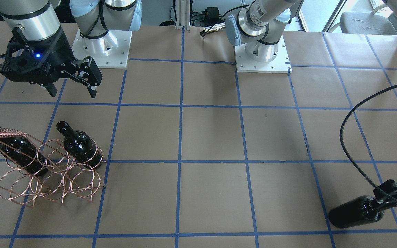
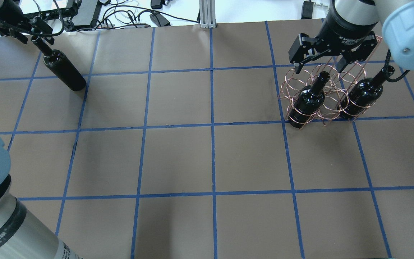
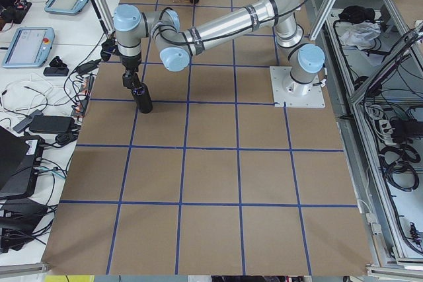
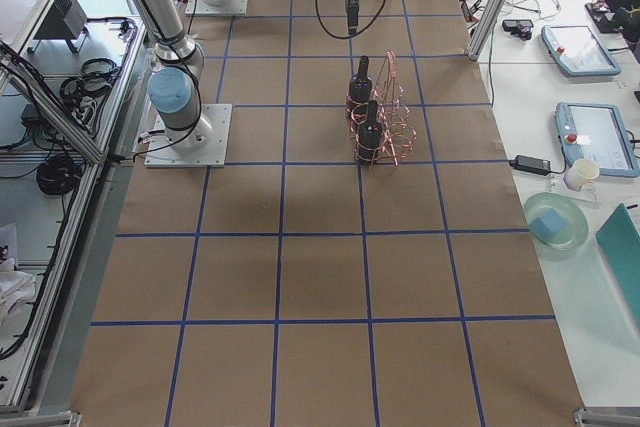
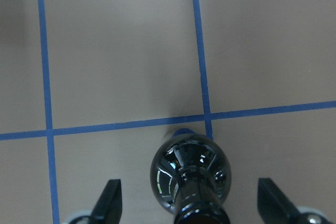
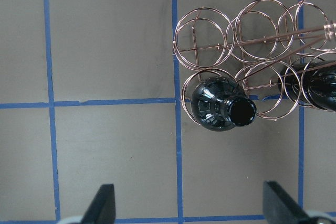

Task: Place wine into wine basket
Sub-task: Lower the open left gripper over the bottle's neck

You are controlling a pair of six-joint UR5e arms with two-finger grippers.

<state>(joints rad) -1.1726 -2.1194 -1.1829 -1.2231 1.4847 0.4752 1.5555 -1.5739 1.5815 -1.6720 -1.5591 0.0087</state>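
Note:
The left gripper grabs the loose bottle by its neck (image 5: 195, 195) next, to bring it to the middle of the table for the right gripper to take.
The third wine bottle (image 2: 64, 70) stands upright on the table at the far left; it also shows in the front view (image 1: 353, 212). My left gripper (image 5: 187, 183) is open, its fingers wide apart on either side of the neck and not touching it. The copper wire wine basket (image 2: 322, 108) stands at the far right and holds two dark bottles (image 2: 309, 100) (image 2: 362, 94) upright in its loops. My right gripper (image 2: 320, 62) hangs open and empty above the basket; in its wrist view the nearer bottle (image 6: 221, 106) is ahead of the fingers.
The two arm bases (image 1: 102, 48) (image 1: 262, 51) are bolted at the robot's side of the table. A black cable (image 1: 355, 137) loops over the table by the left gripper. Tablets and cables (image 3: 30, 44) lie on the bench beyond the far edge.

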